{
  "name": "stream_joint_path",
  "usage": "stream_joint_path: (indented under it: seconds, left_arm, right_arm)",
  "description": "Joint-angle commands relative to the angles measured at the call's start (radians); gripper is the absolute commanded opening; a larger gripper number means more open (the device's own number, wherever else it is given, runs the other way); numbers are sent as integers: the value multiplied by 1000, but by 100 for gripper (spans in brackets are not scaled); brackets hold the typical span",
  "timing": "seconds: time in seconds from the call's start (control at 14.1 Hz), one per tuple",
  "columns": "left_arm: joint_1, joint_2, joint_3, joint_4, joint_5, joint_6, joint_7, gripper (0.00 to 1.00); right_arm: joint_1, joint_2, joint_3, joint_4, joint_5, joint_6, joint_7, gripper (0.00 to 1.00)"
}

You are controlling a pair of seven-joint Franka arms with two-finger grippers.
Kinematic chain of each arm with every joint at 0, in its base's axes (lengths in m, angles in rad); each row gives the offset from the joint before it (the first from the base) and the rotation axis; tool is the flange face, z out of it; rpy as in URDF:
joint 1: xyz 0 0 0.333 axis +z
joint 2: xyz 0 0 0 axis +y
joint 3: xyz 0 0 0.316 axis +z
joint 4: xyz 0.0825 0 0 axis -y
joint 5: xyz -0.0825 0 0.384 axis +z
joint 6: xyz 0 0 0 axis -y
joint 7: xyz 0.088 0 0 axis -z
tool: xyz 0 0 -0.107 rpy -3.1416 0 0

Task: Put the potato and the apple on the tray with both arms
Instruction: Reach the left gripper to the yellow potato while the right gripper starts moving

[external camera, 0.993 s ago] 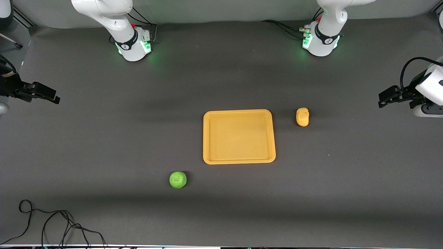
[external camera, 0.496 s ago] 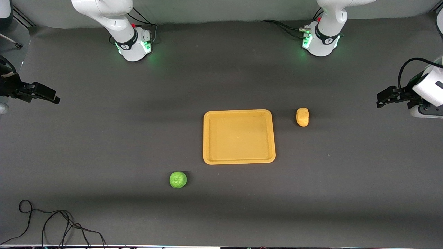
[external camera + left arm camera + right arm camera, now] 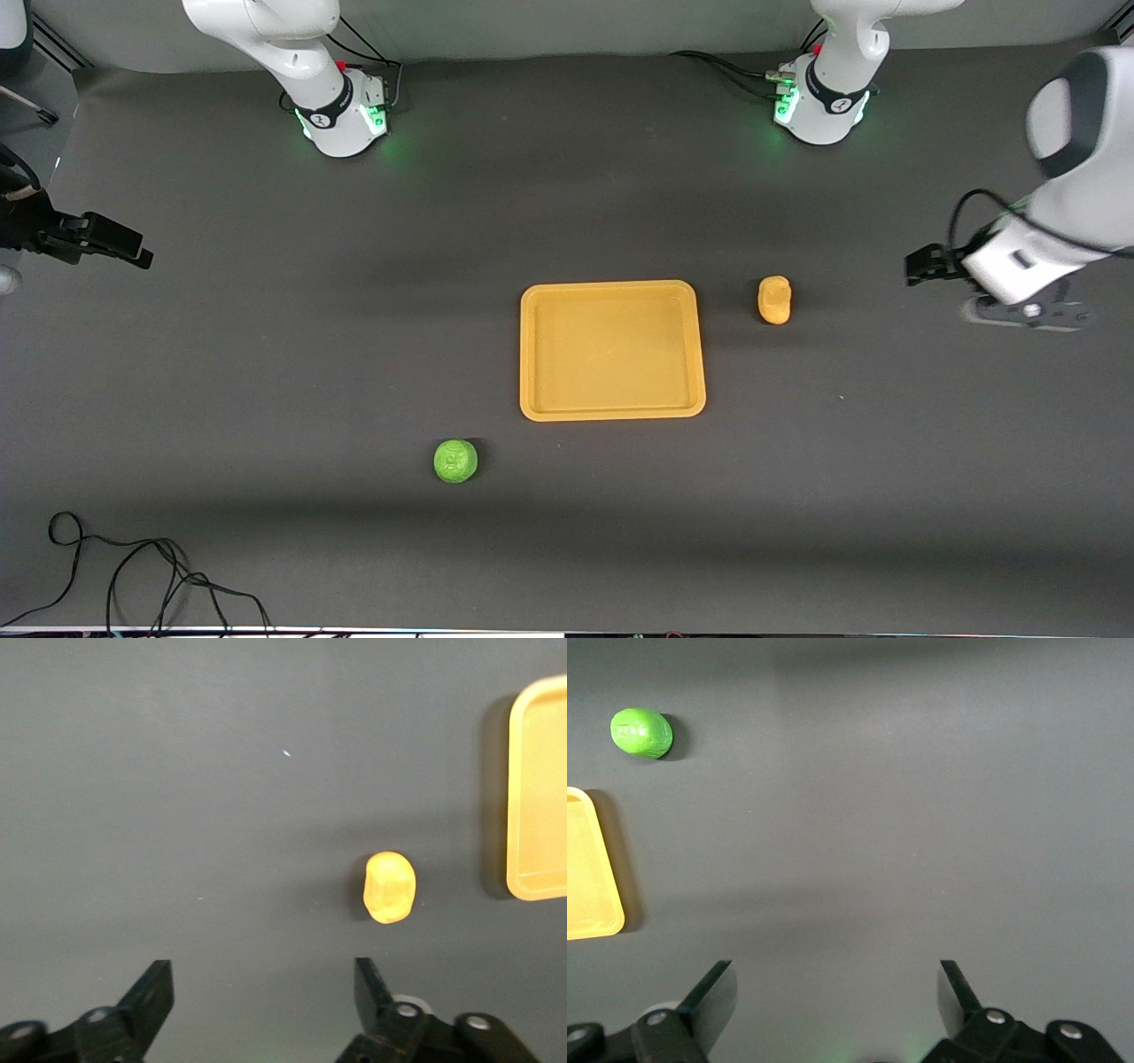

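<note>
I will next grab the potato with my left gripper by the long sides of the potato (image 3: 773, 299). Then I will place it on the orange-yellow tray (image 3: 611, 350).
The orange-yellow tray (image 3: 611, 350) lies flat mid-table with nothing on it. The potato (image 3: 773, 299) lies on the table beside the tray, toward the left arm's end. The green apple (image 3: 455, 461) sits nearer the front camera than the tray, toward the right arm's end. My left gripper (image 3: 923, 265) is open and empty above the table, apart from the potato, toward the left arm's end. Its wrist view shows the gripper (image 3: 263, 979), the potato (image 3: 390, 888) and the tray's edge (image 3: 539, 788). My right gripper (image 3: 124, 246) is open, empty and waiting at the right arm's end. Its wrist view shows the gripper (image 3: 833, 983), the apple (image 3: 641, 732) and a tray corner (image 3: 589, 868).
A loose black cable (image 3: 133, 571) lies on the dark table mat at the corner nearest the front camera, at the right arm's end. The two green-lit arm bases (image 3: 341, 120) (image 3: 819, 106) stand along the table's edge farthest from the front camera.
The left arm has swung in from the table's end toward the potato, its gripper still open. The right arm, the potato, the apple and the tray have not moved.
</note>
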Motion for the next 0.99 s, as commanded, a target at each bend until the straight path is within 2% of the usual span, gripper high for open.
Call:
stream_joint_path:
  seconds: [0.0,0.14,0.28,0.35,0.64,0.92]
  left_arm:
    - [-61,16,8,-70,-27,40,-27,96]
    - [-80,39,8,-120,-64,85,-27,96]
    - [-87,70,8,-240,-155,249,-27,96]
    - [-98,103,8,-283,-164,327,-25,97]
    - [-184,249,8,-309,-174,437,-28,97]
    - [-228,320,9,-308,-174,483,-28,99]
  right_arm:
    - [-6,13,0,26,16,-10,-13,100]
    - [-6,16,0,29,18,-10,-13,100]
    - [-3,22,0,29,18,0,-14,100]
    - [4,33,2,27,18,7,-14,100]
    - [74,105,11,44,19,101,2,100]
    - [210,295,11,257,18,107,72,100]
